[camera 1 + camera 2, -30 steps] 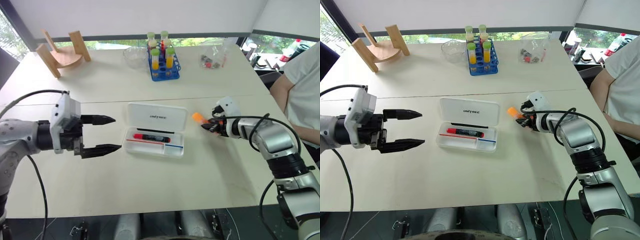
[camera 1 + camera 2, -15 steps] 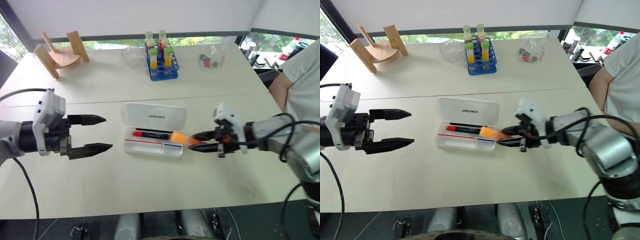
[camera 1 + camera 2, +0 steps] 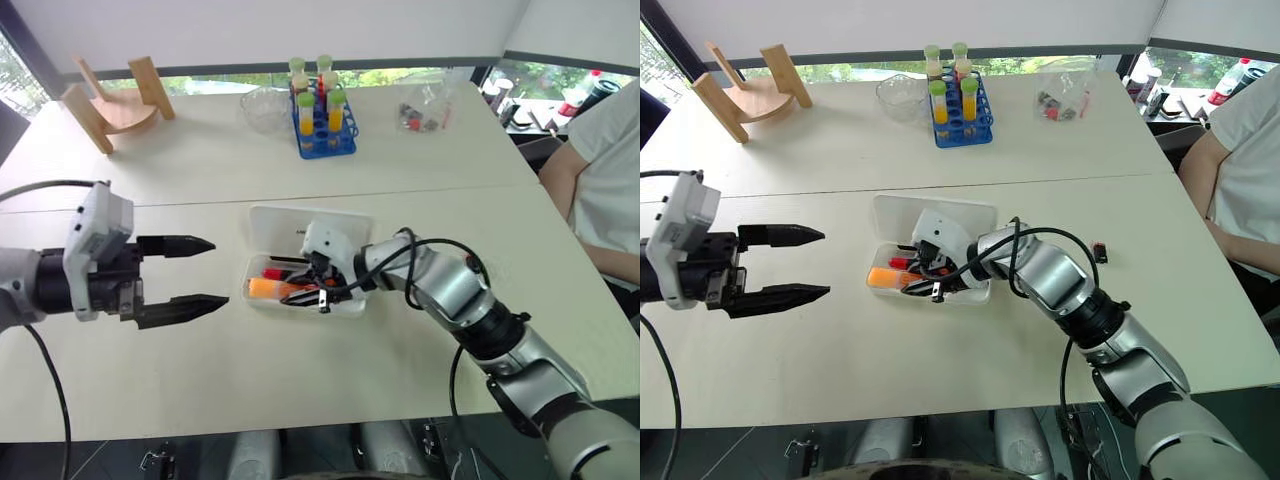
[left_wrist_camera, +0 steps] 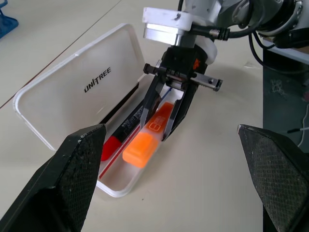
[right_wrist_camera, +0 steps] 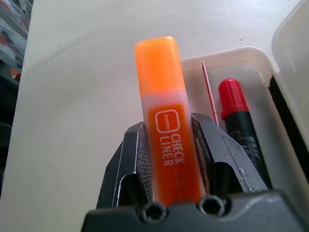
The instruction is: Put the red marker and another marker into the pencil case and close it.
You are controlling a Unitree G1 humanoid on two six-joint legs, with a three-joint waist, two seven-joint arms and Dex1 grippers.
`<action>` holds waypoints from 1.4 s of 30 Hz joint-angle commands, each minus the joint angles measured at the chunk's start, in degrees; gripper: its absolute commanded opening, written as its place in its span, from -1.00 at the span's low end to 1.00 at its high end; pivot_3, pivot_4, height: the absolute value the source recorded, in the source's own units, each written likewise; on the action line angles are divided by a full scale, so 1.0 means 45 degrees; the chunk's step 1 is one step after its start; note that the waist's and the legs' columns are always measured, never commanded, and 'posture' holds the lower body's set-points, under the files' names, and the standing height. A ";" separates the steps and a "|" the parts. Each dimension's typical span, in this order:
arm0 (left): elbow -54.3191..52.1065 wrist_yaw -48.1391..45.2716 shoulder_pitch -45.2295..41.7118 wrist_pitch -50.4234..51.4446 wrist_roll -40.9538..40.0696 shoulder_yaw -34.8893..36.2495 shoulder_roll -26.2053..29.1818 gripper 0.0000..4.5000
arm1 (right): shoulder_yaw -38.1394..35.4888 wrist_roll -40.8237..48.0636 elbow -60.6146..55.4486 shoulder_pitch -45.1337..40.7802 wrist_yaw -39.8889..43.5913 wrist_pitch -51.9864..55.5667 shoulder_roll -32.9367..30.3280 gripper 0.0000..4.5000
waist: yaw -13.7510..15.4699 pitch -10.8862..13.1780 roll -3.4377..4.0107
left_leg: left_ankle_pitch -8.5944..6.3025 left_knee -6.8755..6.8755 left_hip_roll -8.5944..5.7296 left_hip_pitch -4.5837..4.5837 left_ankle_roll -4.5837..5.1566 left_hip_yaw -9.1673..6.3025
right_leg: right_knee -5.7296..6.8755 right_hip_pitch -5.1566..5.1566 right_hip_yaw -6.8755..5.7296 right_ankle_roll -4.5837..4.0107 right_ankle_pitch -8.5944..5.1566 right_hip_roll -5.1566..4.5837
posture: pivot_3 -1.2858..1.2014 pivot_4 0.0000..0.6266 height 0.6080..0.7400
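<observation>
The orange marker is low over the front part of the tray, inside the tray's rim, and would stay there, so the robot's right gripper should open now.
The white pencil case lies open at mid-table, its lid flat behind the tray. In the tray lies the red marker, half black and half red. My right gripper is shut on the orange marker, another marker, and holds it low over the tray's front part, cap end toward my left. I cannot tell whether it touches the tray. The right wrist view has the orange marker clamped between the pads, beside the red marker. My left gripper stands open and empty, left of the case.
At the back stand a blue tube rack, a glass bowl, a wooden stand and a clear bag of small parts. A small dark object lies right of the case. A person sits at the right edge.
My right gripper has swept left with the orange marker, from the table right of the case to over its tray, and turned to point left. The left gripper has drawn back a little to the left.
</observation>
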 commanded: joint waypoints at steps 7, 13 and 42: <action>-0.0443 0.0512 0.0316 -0.0166 -0.0317 0.0527 0.0038 1.00 | -0.0042 -0.0653 0.0476 -0.0465 0.0205 -0.0489 0.0632 -0.19 | 0.0007 0.0000 0.0000 | 0.0002 0.0000 -0.0001 0.0001 -0.0003 0.0001 | 0.0002 0.0002 -0.0002 0.0000 0.0001 -0.0002 | 0.03 -0.52 1.00; -0.0327 0.0569 0.0199 -0.0372 -0.0274 0.0239 0.0010 1.00 | -0.0751 -0.0571 0.0043 -0.0597 0.0388 -0.0103 0.0349 0.99 | -0.0001 0.0000 0.0000 | 0.0002 0.0000 -0.0001 0.0001 -0.0004 0.0001 | 0.0003 0.0001 -0.0002 -0.0001 0.0000 0.0000 | 0.03 -0.52 1.00; 0.1014 -0.0017 -0.1809 -0.1713 0.0564 -0.2341 -0.0623 1.00 | -1.0249 -0.0813 0.0259 0.6322 -0.6008 0.2358 -0.2752 0.76 | -0.0018 -0.0012 -0.0015 | 0.0003 0.0007 -0.0004 0.0062 -0.0003 0.0023 | 0.0006 0.0067 0.0028 0.0003 0.0003 0.0009 | 0.03 -0.52 1.00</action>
